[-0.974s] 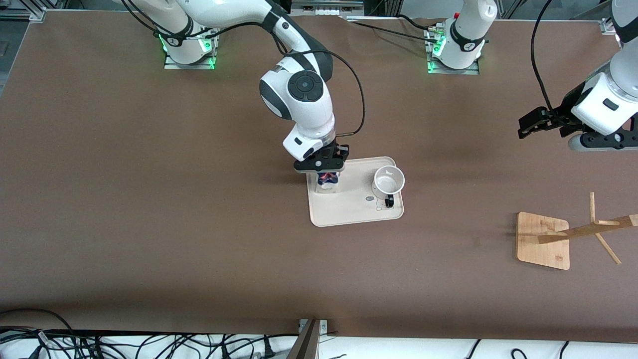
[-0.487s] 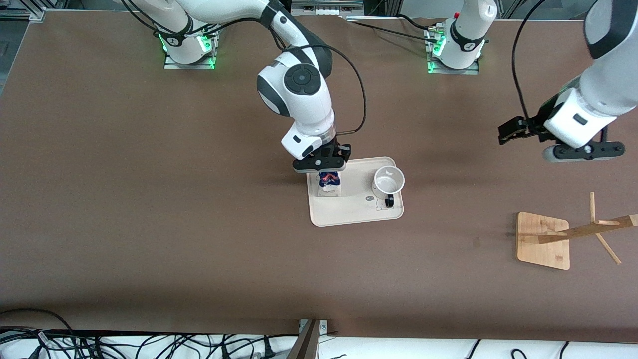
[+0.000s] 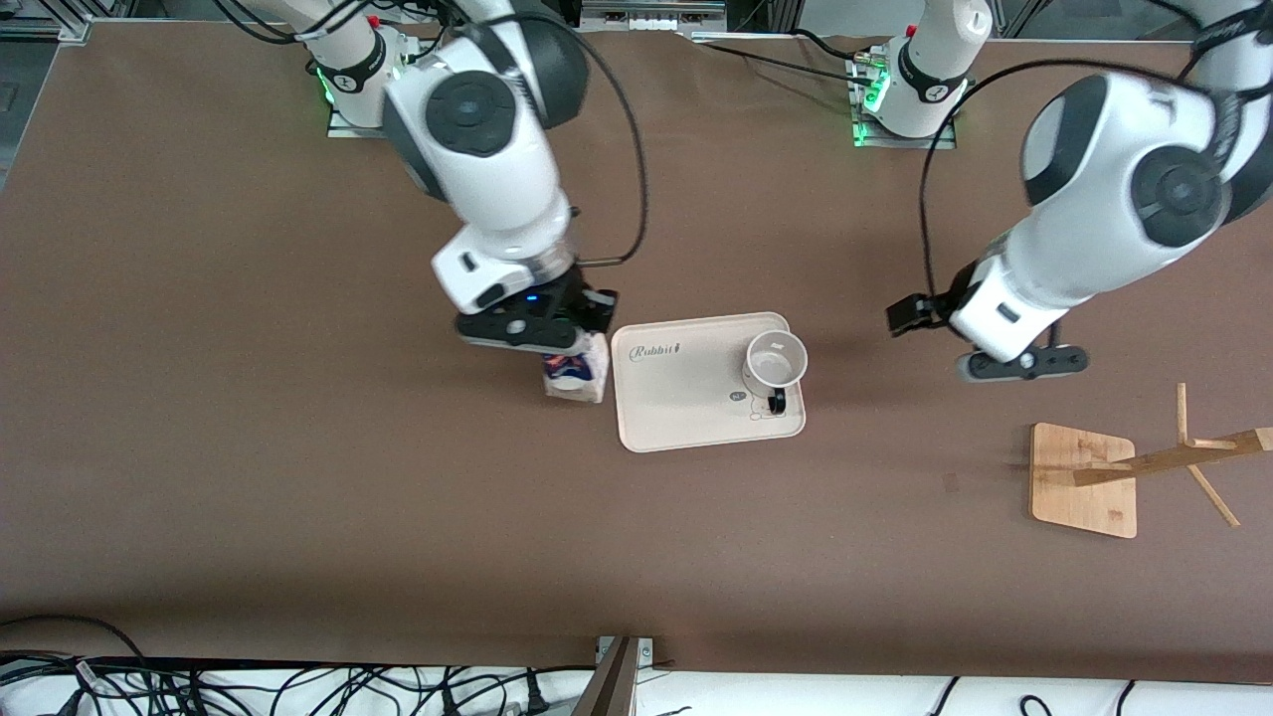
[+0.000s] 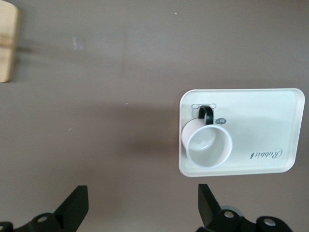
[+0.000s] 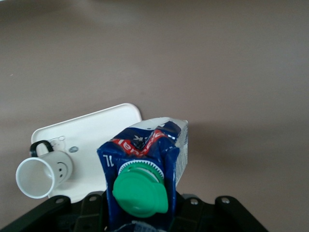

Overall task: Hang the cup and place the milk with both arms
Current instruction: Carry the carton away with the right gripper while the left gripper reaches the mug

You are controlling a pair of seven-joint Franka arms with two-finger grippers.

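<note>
My left gripper grips the cup by its rim point(image 3: 777, 334) about a quarter turn round from the handle next, which leaves the white cup's black handle point(image 3: 778, 401) free to hang on the wooden rack.
The white cup point(image 3: 775, 363) stands upright on the cream tray point(image 3: 686, 403), at the tray's end toward the left arm, with its black handle turned toward the front camera. The blue and white milk point(image 3: 575, 373) carton hangs in my right gripper point(image 3: 559, 343), which is shut on its top. It is over the bare table just off the tray's edge, toward the right arm's end. The right wrist view shows the milk's green cap point(image 5: 141, 193) and the cup point(image 5: 42, 175). My left gripper point(image 3: 910, 316) is open and empty over the table beside the tray. The cup point(image 4: 208, 145) shows past its fingers point(image 4: 77, 208).
A wooden rack with slanted pegs stands on a square base point(image 3: 1084, 479) toward the left arm's end, nearer the front camera than the tray. Its base corner point(image 4: 7, 48) shows in the left wrist view. Cables lie along the table's front edge.
My right gripper has lifted the milk off the tray and carried it toward the right arm's end. My left arm has swung in toward the tray and the cup.
</note>
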